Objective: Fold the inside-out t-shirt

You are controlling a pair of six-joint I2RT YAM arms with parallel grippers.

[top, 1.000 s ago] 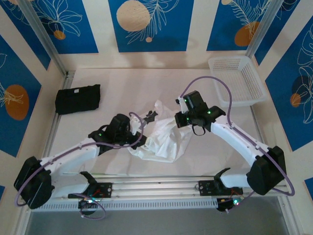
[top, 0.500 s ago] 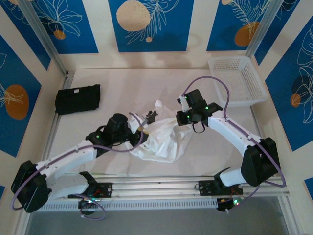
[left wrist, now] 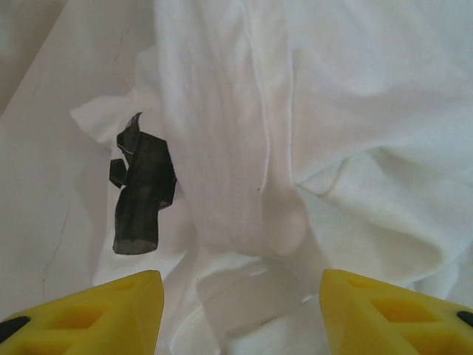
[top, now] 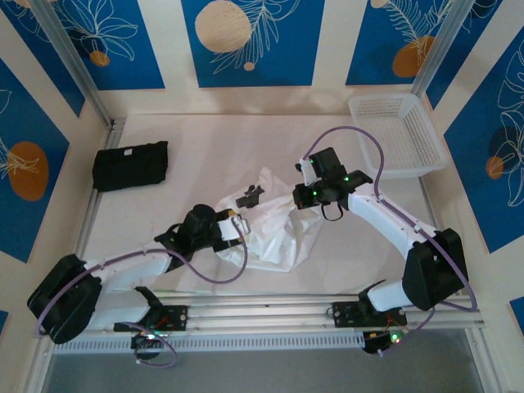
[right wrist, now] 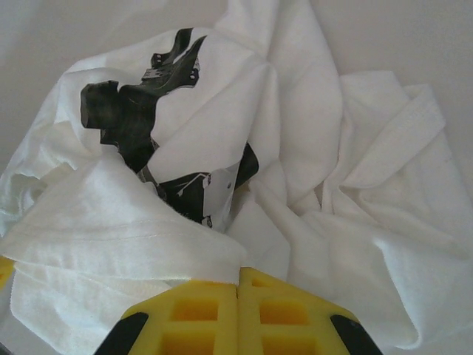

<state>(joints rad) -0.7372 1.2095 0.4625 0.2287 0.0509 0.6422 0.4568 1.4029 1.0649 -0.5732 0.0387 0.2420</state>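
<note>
My left gripper should take hold of the inside-out t-shirt by its loose edge (top: 242,221) (left wrist: 247,279) next, away from where my right gripper holds it. Then the t-shirt can be stretched for folding.
The inside-out t-shirt (top: 278,229) lies crumpled and white in the middle of the table, with a black patch (top: 250,196) at its far left edge. My left gripper (top: 241,227) sits at the shirt's left side. In the left wrist view it (left wrist: 240,318) is open, its yellow fingertips (left wrist: 96,314) wide apart over loose cloth (left wrist: 244,148) and nothing pinched between them. My right gripper (top: 307,199) is at the shirt's upper right edge. In the right wrist view it (right wrist: 238,277) is shut, with a fold of the shirt (right wrist: 126,222) running into its tips.
A folded black garment (top: 129,165) lies at the far left of the table. A white mesh basket (top: 397,135) stands at the back right. Bare table (top: 205,143) lies behind the shirt.
My left gripper has opened, let go of the shirt and dropped a little. The right gripper has stayed shut in nearly the same place.
</note>
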